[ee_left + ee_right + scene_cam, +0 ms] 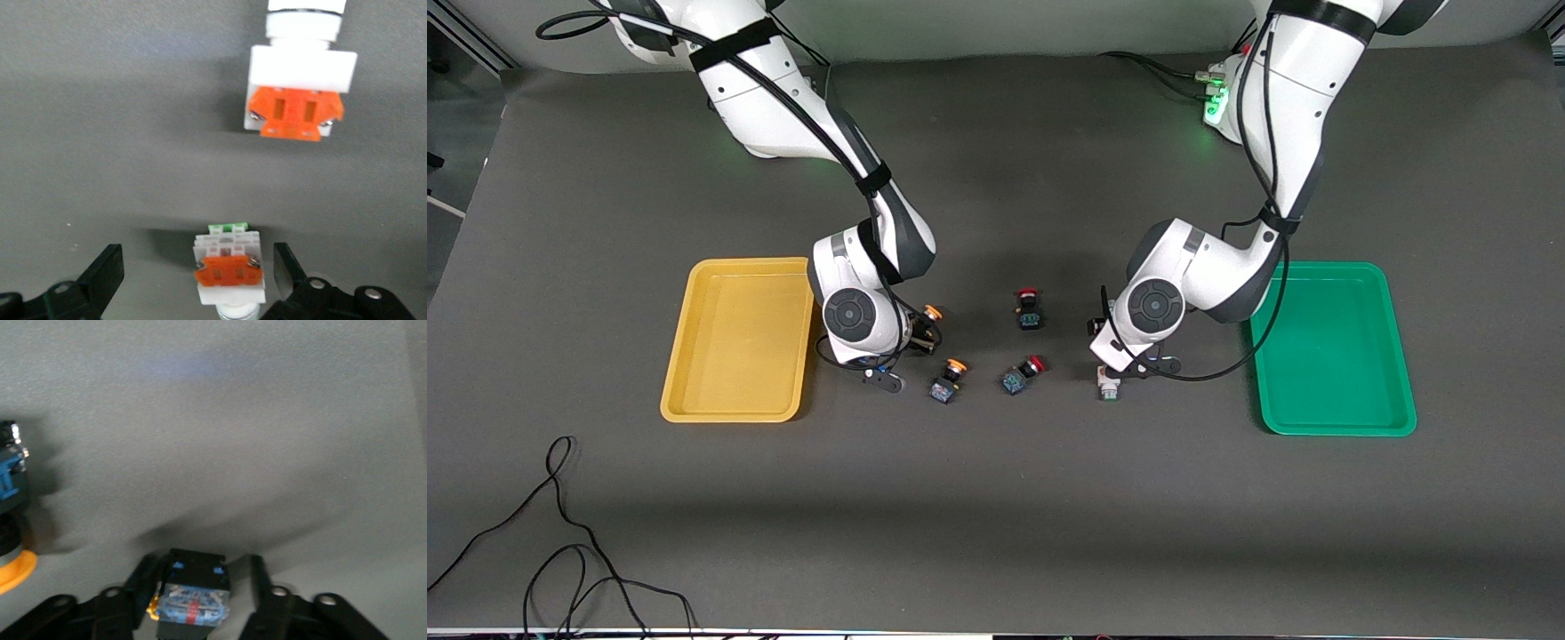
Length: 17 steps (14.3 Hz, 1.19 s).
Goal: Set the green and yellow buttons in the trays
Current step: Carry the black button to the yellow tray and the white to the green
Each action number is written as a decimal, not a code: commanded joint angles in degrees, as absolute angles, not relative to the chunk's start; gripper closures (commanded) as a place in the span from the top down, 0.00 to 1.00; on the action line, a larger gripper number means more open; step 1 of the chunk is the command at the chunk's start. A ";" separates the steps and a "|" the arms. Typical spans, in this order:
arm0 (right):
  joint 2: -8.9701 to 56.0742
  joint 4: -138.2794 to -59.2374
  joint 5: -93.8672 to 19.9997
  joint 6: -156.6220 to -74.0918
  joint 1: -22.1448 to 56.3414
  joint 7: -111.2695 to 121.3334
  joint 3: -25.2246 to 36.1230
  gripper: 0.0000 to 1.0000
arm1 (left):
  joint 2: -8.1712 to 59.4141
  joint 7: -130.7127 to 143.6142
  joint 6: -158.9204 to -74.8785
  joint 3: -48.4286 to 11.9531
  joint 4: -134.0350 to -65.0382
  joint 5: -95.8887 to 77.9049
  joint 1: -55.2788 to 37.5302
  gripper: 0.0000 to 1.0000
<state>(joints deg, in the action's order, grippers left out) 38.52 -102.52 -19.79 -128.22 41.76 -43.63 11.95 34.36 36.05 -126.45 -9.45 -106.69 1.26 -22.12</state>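
Note:
Next, my left gripper takes hold of the white button by its body at the orange patch (230, 277), to place it in the green tray.
My right gripper (919, 338) is low beside the yellow tray (685, 338). Its open fingers straddle a yellow-capped black-blue button (931, 318), which also shows in the right wrist view (193, 597); one finger is against it and the other stands off a little. A second yellow button (950, 378) lies nearer the front camera (10, 520). My left gripper (1119, 354) is low near the green tray (1334, 356). It is open around a white button with an orange patch (230, 277), which the hand hides in the front view. The other white button (1109, 384) lies just past it (298, 87).
Two red-capped black switches (1030, 308) (1020, 373) lie mid-table between the grippers. Both trays hold nothing. Loose black cables (560, 533) lie near the front edge at the right arm's end.

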 commanded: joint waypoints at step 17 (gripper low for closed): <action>19.24 -101.92 -14.85 -99.19 38.95 3.82 48.33 0.00 | 16.89 12.78 -99.23 -9.49 -103.87 -4.05 -4.68 0.12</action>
